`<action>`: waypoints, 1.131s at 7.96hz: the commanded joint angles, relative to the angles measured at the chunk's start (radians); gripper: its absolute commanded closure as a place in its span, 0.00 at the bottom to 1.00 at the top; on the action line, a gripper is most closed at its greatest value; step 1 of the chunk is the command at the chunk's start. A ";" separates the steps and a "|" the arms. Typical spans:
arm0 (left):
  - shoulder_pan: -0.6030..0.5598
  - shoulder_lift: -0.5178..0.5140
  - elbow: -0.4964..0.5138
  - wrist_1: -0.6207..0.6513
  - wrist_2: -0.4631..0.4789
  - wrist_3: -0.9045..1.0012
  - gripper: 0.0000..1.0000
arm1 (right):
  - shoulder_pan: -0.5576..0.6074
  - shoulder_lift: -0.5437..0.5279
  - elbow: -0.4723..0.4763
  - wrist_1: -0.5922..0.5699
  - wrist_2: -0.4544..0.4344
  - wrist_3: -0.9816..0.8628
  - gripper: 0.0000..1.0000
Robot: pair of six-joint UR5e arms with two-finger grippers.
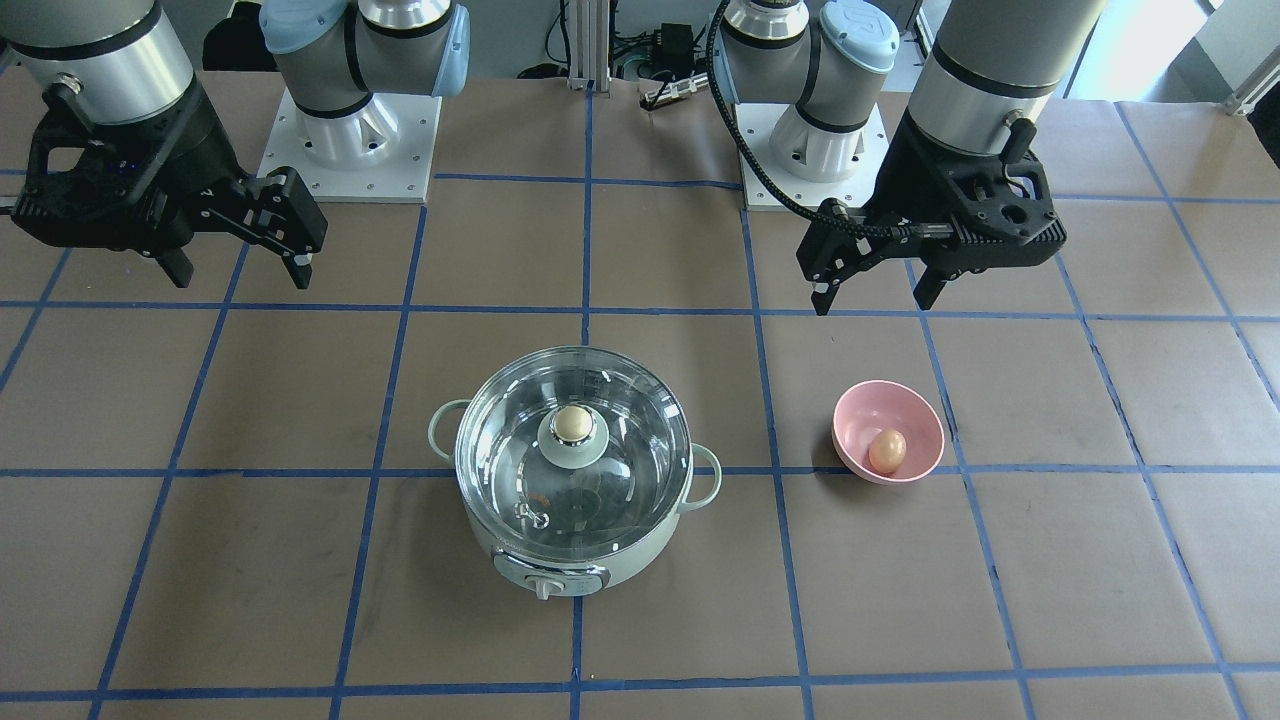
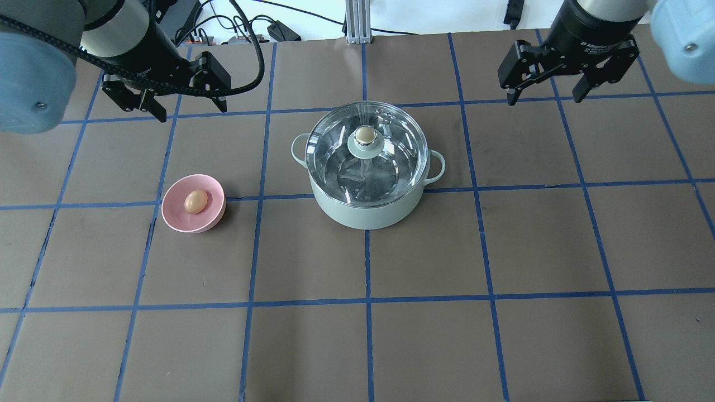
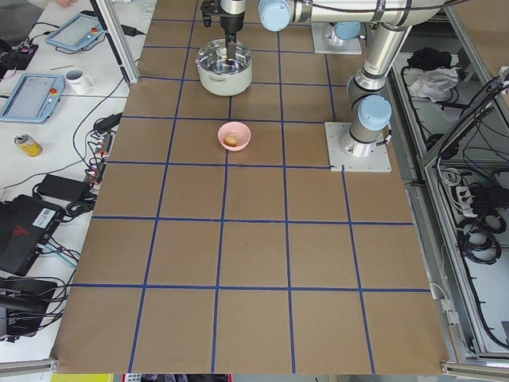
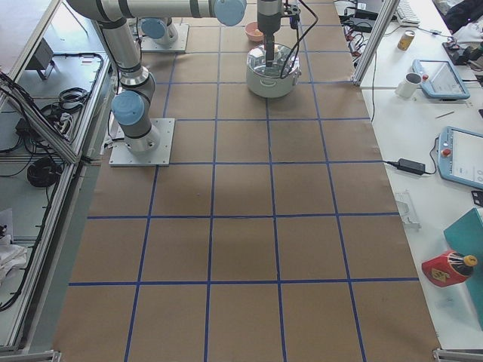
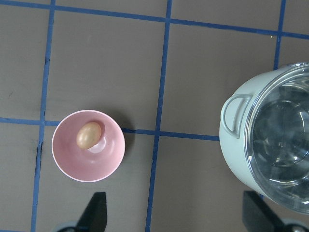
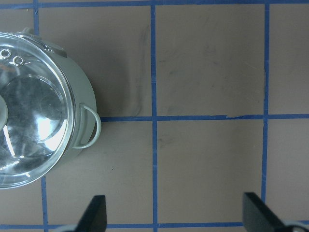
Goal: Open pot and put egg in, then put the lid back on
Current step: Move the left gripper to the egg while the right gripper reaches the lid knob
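Observation:
The glass lid spreads too wide for the fingers, so my right gripper will next grab the lid by its narrow beige knob.
The mint-green pot (image 2: 366, 215) stands mid-table with the glass lid (image 2: 335, 148) seated on it, beige knob (image 2: 364, 134) up. It also shows in the front view (image 1: 600, 575) with the lid (image 1: 625, 430) on. The tan egg (image 2: 195, 201) lies in a pink bowl (image 2: 177, 220) to the pot's left; it also shows in the front view (image 1: 886, 450) and the left wrist view (image 5: 89, 135). My left gripper (image 2: 192, 111) hangs open and empty, beyond the bowl. My right gripper (image 2: 543, 100) hangs open and empty, beyond and right of the pot.
The table is brown paper with a blue tape grid. The pot's control knob (image 1: 545, 587) faces away from me. Arm bases (image 1: 350, 150) stand on white plates at my edge. Side benches with tablets and a mug (image 4: 411, 81) lie off the table.

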State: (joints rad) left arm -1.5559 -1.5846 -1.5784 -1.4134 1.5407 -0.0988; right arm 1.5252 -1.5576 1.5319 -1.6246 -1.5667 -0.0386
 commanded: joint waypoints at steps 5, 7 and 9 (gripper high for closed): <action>0.034 0.000 0.001 -0.035 0.016 0.063 0.00 | -0.005 0.004 0.008 -0.006 0.011 0.006 0.00; 0.255 -0.021 -0.008 -0.152 0.053 0.150 0.00 | 0.022 0.031 0.004 -0.036 0.014 0.089 0.00; 0.287 -0.041 -0.078 -0.148 0.055 0.208 0.00 | 0.148 0.075 -0.001 -0.101 0.001 0.114 0.00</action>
State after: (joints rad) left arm -1.3188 -1.6059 -1.5943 -1.5447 1.5962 0.0674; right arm 1.5678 -1.5229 1.5367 -1.6634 -1.5533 0.0429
